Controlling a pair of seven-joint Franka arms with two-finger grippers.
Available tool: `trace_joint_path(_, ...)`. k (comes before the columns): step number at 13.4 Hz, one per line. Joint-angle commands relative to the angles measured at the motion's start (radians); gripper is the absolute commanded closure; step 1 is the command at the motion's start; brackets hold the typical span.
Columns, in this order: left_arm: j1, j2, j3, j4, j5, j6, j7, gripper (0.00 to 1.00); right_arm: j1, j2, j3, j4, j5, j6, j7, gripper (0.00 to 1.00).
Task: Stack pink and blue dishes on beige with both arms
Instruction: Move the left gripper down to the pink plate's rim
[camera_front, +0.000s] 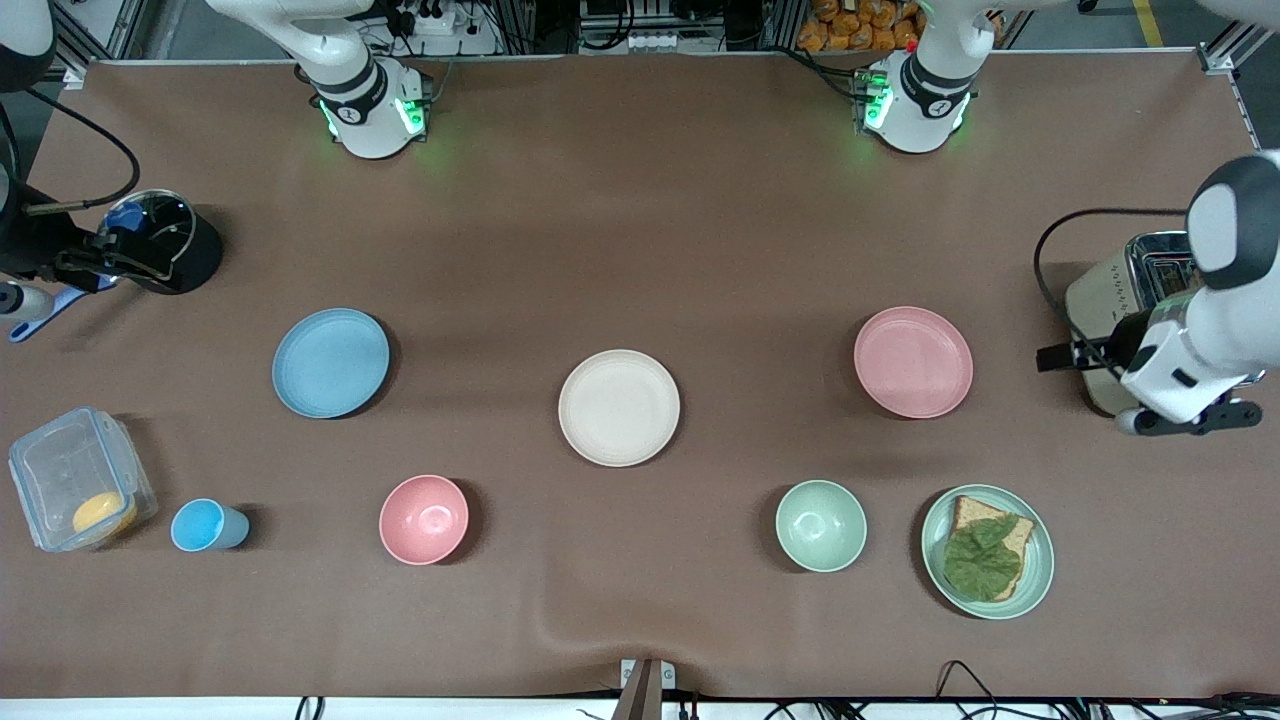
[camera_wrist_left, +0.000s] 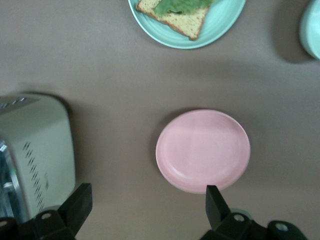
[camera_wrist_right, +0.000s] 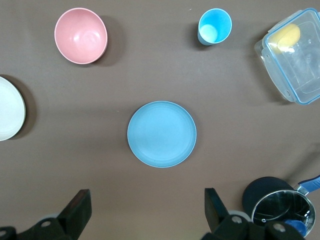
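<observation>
I will next grab the pale pink plate by its rim (camera_front: 969, 364) with my left gripper. Then I can stack it on the beige plate (camera_front: 619, 407).
The beige plate (camera_front: 619, 407) lies flat in the middle of the table. The light blue plate (camera_front: 330, 362) lies toward the right arm's end and the pale pink plate (camera_front: 913, 361) toward the left arm's end, each well apart from the beige one. My left gripper (camera_wrist_left: 147, 192) hangs open and empty in the air beside the toaster, with the pink plate (camera_wrist_left: 203, 150) just off one fingertip. My right gripper (camera_wrist_right: 147, 197) is open and empty, up over bare cloth between the blue plate (camera_wrist_right: 161, 133) and the black pot.
A pink bowl (camera_front: 424, 519), a blue cup (camera_front: 205, 525), a green bowl (camera_front: 821, 525) and a green plate with bread and lettuce (camera_front: 987, 551) stand nearer the front camera. A clear lidded box (camera_front: 80, 478) and a black pot (camera_front: 165, 240) are at the right arm's end, a toaster (camera_front: 1130, 300) at the left arm's.
</observation>
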Motion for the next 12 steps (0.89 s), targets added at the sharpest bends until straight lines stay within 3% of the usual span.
trace_joint_path(1,0.058,0.015,-0.009,-0.12,-0.059,0.128,0.055,0.0,-0.003,0.004,0.002,0.012,-0.014,-0.011,0.01,0.0)
trace_joint_path(5,0.105,0.061,-0.009,-0.234,-0.241,0.219,0.115,0.0,-0.004,0.004,0.002,0.012,-0.014,-0.011,0.01,0.0)
trace_joint_path(8,0.098,0.072,-0.018,-0.35,-0.314,0.376,0.152,0.0,-0.004,0.004,0.002,0.012,-0.014,-0.011,0.008,0.0)
trace_joint_path(12,0.104,0.095,-0.039,-0.415,-0.316,0.472,0.224,0.0,-0.004,0.004,0.002,0.012,-0.014,-0.011,0.01,0.0)
